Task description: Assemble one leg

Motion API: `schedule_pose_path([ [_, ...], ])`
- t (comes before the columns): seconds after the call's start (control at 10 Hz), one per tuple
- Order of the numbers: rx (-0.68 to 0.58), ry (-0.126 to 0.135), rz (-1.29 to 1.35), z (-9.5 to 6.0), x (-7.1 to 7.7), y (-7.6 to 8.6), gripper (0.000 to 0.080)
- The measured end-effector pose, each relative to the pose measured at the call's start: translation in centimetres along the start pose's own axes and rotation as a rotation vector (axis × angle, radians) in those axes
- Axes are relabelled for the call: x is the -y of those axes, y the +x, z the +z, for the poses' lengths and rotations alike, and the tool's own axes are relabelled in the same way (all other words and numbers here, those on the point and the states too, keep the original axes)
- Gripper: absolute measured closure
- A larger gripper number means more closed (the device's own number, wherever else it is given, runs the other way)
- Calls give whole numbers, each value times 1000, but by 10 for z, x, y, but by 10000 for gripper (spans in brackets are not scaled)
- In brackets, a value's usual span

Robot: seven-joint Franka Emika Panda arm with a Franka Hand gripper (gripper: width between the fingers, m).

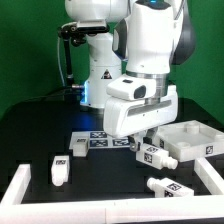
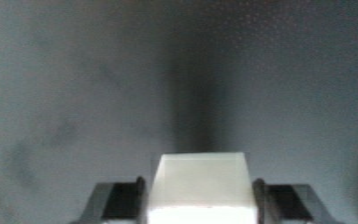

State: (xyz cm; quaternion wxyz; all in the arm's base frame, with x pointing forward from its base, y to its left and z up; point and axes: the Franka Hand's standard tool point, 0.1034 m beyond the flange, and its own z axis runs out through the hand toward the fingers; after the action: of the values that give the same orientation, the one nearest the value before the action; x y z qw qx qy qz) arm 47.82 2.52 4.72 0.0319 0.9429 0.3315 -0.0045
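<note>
My gripper moves the white leg toward the marker board (image 1: 100,141), before releasing it, since in the exterior view the leg in my gripper hangs short of the marker board.
In the wrist view a white leg (image 2: 202,172) sits between my two dark fingers (image 2: 119,203), which press on its sides. My gripper (image 2: 202,200) is shut on it. In the exterior view the gripper (image 1: 136,130) is low over the middle of the table, next to the white tabletop piece (image 1: 192,140); the held leg sticks out plainly from under the hand. Other white legs lie loose: two at the exterior view's left (image 1: 60,170) (image 1: 78,147), one in front (image 1: 168,186).
The marker board (image 1: 105,141) lies behind the gripper on the black table. White border bars stand at the front left (image 1: 14,186) and at the right (image 1: 212,176). The arm's base (image 1: 100,80) rises at the back.
</note>
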Motion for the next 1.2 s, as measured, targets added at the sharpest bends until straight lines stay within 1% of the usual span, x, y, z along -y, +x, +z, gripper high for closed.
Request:
schedule_pose_path([
  [0.1, 4, 8, 16, -3, 8, -23, 515],
  [0.2, 21, 20, 43, -1, 16, -54, 515],
  [0.3, 39, 31, 75, 4, 23, -75, 515],
  [0.4, 41, 33, 82, 7, 29, -83, 515],
  [0.7, 43, 33, 80, 8, 29, -82, 515],
  [0.8, 45, 34, 94, 9, 26, -85, 515],
  [0.9, 49, 35, 133, 11, 20, -96, 515],
  [1.0, 48, 28, 162, 15, 19, -112, 515],
  [1.1, 54, 31, 222, 22, 26, -134, 515],
  [1.2, 72, 44, 263, 26, 32, -145, 515],
])
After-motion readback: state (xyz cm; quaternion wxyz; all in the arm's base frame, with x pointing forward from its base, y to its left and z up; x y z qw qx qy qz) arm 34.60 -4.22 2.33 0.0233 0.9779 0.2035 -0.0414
